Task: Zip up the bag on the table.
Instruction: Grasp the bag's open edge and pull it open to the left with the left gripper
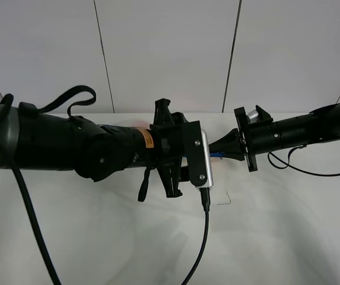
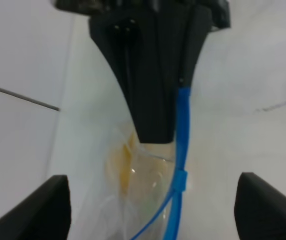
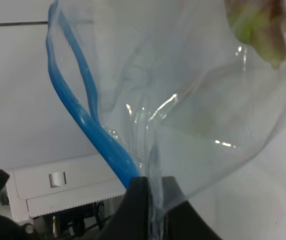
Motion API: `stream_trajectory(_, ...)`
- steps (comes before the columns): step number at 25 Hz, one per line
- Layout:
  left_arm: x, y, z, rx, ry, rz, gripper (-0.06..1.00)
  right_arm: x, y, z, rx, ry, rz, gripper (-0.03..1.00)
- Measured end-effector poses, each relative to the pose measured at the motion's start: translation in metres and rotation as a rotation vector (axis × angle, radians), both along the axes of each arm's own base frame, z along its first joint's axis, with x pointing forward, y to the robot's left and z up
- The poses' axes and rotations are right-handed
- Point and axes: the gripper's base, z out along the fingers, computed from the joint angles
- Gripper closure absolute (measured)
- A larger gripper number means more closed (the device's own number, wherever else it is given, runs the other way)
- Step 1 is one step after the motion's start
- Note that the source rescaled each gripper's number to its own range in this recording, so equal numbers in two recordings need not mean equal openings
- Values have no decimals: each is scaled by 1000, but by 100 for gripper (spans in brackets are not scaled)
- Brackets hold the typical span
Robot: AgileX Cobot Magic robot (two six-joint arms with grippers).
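Note:
The bag needs to be grabbed by its small slider (image 2: 179, 181) next with my left gripper, to zip it closed along the zipper's blue strip (image 2: 182, 125).
The clear bag (image 3: 202, 115) hangs from its blue zipper strip (image 3: 98, 135) over the white table (image 1: 276, 237). My right gripper (image 3: 150, 192) is shut on the strip and the film at the bag's edge. A yellow-green fruit (image 3: 262, 25) shows through the plastic. In the left wrist view the right gripper (image 2: 155, 90) pinches the strip (image 2: 182, 125), and a small blue slider (image 2: 179, 181) sits on it. My left gripper (image 2: 155, 210) is open, one finger on each side of the bag (image 2: 138, 190). From above, the arms hide most of the bag; a bit of blue (image 1: 216, 156) shows.
A black cable (image 1: 204, 237) hangs from the left wrist camera (image 1: 206, 163) across the table's front. Another cable (image 1: 318, 173) loops on the table under the right arm. A panelled wall (image 1: 170, 53) stands right behind the table.

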Motion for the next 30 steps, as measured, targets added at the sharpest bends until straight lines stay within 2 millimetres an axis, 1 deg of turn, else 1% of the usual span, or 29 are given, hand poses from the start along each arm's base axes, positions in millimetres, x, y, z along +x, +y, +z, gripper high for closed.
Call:
stream_trajectory(2,-2,3,-5,-22,-16,5,-5,0,0,0,0,1,0,97)
stream_trajectory(5,0,3,-15,-60,-13,33,-5,0,0,0,1,1,-1,97)
stream_trajectory(13,0,-13,-41,-103,-43,29,-5,0,0,0,1,2,-1,97)
stream_trajectory(17,3,-15,-56,-98,-43,33,-5,0,0,0,1,4,-2,97)
stream_trajectory(20,4,-16,-63,-100,-49,35,-4,0,0,0,1,4,-2,97)
stream_trajectory(22,4,-17,-65,-106,-56,36,1,0,0,0,1,4,-2,97)
stream_trajectory(27,5,-17,-62,-130,-80,37,29,0,0,0,1,4,-2,97)
stream_trajectory(30,5,-17,-62,-132,-81,37,39,0,0,0,1,4,-2,97)
